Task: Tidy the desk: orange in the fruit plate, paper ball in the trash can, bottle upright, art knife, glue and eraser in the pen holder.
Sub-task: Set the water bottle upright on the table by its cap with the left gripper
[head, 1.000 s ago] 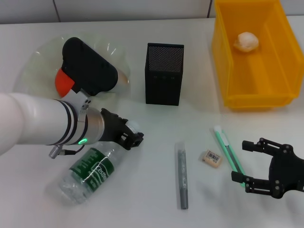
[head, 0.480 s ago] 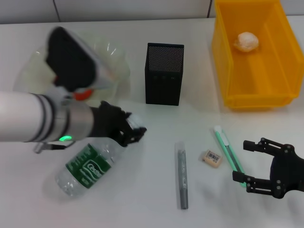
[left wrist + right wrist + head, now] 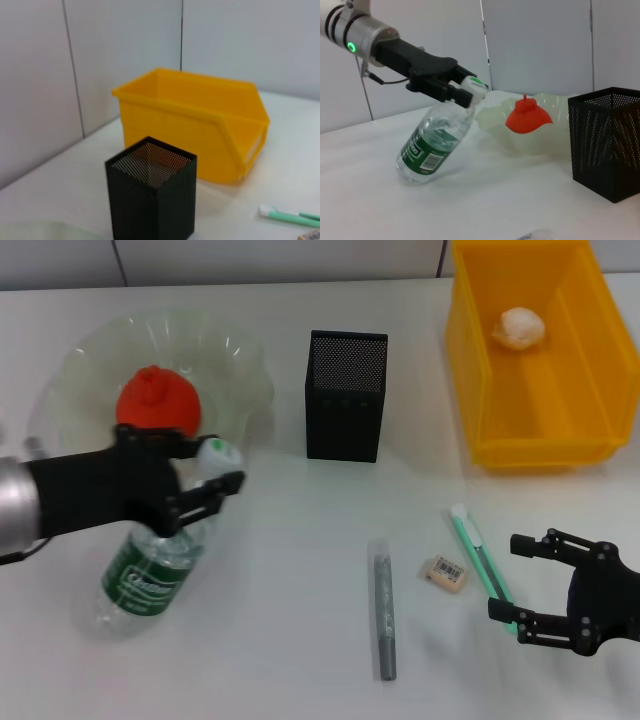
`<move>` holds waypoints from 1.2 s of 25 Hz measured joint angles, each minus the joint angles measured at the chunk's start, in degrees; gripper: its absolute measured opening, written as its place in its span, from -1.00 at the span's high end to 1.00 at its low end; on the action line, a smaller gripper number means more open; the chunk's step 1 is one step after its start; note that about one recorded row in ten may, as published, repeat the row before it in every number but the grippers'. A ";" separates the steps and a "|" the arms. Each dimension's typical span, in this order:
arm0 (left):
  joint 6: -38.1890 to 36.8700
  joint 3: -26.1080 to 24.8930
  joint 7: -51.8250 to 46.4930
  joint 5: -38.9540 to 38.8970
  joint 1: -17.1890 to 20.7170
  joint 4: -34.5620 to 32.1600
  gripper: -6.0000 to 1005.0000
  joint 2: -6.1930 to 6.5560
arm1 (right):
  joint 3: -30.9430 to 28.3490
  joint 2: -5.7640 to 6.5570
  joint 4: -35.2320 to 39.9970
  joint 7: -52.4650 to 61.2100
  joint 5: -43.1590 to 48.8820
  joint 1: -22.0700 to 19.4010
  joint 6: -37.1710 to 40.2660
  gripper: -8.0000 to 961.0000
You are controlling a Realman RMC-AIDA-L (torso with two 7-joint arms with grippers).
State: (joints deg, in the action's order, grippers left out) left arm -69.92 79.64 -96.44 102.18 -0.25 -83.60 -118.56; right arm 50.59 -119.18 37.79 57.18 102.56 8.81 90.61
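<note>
I should keep holding the green-labelled bottle with my left gripper and raise the gripper about 6 cm until the bottle is upright, because it leans on its tilted base and would tip if I opened now.
My left gripper point(image 3: 210, 468) is shut on the neck of the bottle point(image 3: 148, 565), just under its white cap. The clear, green-labelled bottle is tilted, cap end raised and base on the table point(image 3: 436, 146). Behind it, the orange point(image 3: 155, 397) lies in the pale-green fruit plate point(image 3: 250, 365). The paper ball point(image 3: 520, 327) rests inside the yellow trash can point(image 3: 478, 390). The black mesh pen holder point(image 3: 345, 400) stands mid-table. The eraser point(image 3: 445, 573), green art knife point(image 3: 478, 552) and grey glue stick point(image 3: 383, 608) lie on the table. My right gripper point(image 3: 505, 578) is open beside the knife's near end.
The pen holder point(image 3: 152, 200) stands close in front of the trash can point(image 3: 200, 125) in the left wrist view. White table surface stretches between the bottle and the glue stick. A grey wall backs the table.
My left arm has swung off the plate, uncovering the orange. It has raised the bottle's cap end, so the bottle stands steeper. The right gripper has not moved.
</note>
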 joint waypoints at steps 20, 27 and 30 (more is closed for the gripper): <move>-21.61 -22.97 31.09 -16.19 -3.64 28.00 0.10 0.09 | 0.84 0.00 2.29 3.36 0.00 0.62 0.50 -0.70; -21.36 -24.11 31.94 -16.30 -4.18 28.50 0.11 0.16 | 0.83 -0.03 2.29 3.38 0.00 0.70 0.69 -0.70; -21.02 -24.49 32.50 -16.28 -4.36 29.01 0.11 0.15 | 0.82 -0.05 2.29 3.38 0.01 0.69 0.70 -0.69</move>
State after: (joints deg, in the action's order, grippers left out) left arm -90.94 55.15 -63.95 85.91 -4.61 -54.59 -118.41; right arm 51.41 -119.23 40.08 60.56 102.57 9.51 91.31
